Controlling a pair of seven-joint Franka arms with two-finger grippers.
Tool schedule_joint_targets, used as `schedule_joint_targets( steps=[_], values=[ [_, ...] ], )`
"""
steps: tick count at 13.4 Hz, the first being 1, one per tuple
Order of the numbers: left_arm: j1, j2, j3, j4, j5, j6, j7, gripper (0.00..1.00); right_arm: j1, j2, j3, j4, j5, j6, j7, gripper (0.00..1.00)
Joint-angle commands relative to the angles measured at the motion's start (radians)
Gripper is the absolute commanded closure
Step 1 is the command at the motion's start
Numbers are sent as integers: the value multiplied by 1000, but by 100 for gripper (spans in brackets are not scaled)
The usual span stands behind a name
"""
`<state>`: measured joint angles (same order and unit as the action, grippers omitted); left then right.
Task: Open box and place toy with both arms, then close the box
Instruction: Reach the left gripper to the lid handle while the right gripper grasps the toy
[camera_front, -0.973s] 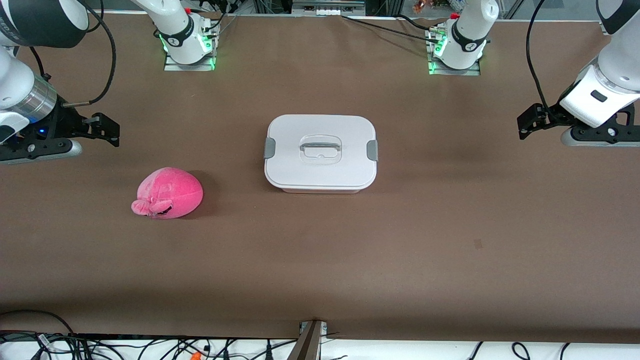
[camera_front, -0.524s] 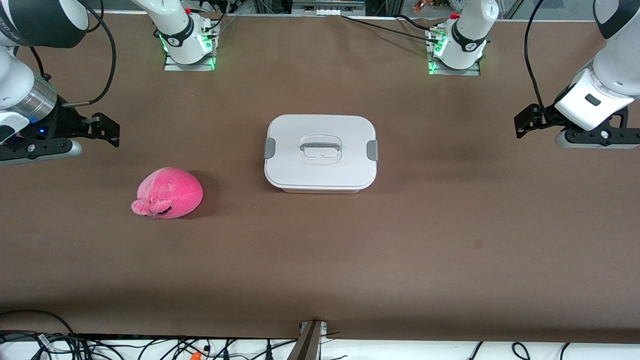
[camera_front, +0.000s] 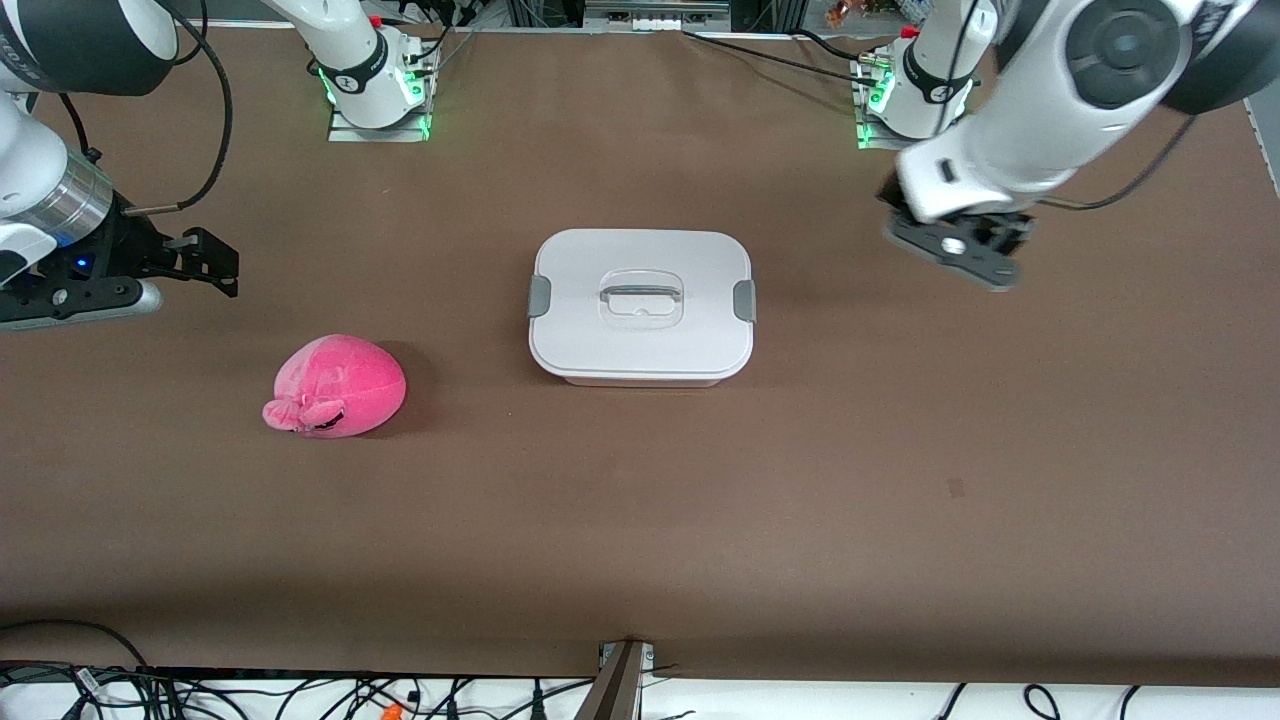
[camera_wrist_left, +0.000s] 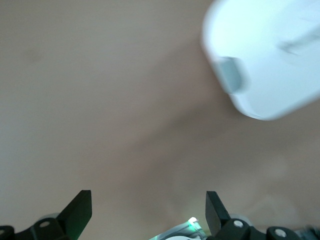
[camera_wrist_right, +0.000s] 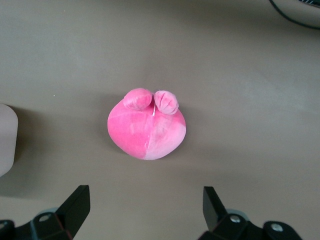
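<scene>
I need to open the box for the toy (camera_front: 335, 385), so next I need to grab the white lid by its grey handle (camera_front: 641, 292) with my left gripper.
The box (camera_front: 640, 340) sits at the table's middle with its white lid (camera_front: 640, 305) on and both grey clips down. The hot-pink toy (camera_front: 335, 385) lies on the table toward the right arm's end, a little nearer the front camera than the box. My left gripper (camera_front: 948, 248) is open and empty over bare table beside the box, toward the left arm's end; its wrist view shows the gripper (camera_wrist_left: 147, 212) and the box (camera_wrist_left: 270, 55) with one grey clip (camera_wrist_left: 232, 75). My right gripper (camera_front: 212, 262) hangs open and empty near the toy; its wrist view shows the gripper (camera_wrist_right: 145, 207) and the toy (camera_wrist_right: 146, 127).
The brown table (camera_front: 640, 520) carries only the box and the toy. The two arm bases (camera_front: 375, 90) stand along its edge farthest from the front camera. Cables lie along the edge nearest the front camera (camera_front: 300, 695).
My left arm has swung in from the table's end toward the box and its gripper now points down. The right arm, box and toy have not moved.
</scene>
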<state>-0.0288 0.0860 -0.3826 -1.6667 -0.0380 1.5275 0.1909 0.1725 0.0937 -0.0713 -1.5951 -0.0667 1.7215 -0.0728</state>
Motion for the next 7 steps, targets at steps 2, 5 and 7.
schedule_joint_targets(
  steps=[2, 5, 7],
  values=[
    [-5, 70, -83, 25, -79, 89, 261, 0, 4, 6, 2, 20, 10, 4, 7, 0],
    [-32, 110, -123, 13, -72, 254, 424, 0, -4, 35, 2, 18, 18, 47, -7, 0],
    [-100, 121, -136, -48, -53, 411, 436, 0, -8, 47, -2, 18, 79, 49, -21, 0]
  ],
)
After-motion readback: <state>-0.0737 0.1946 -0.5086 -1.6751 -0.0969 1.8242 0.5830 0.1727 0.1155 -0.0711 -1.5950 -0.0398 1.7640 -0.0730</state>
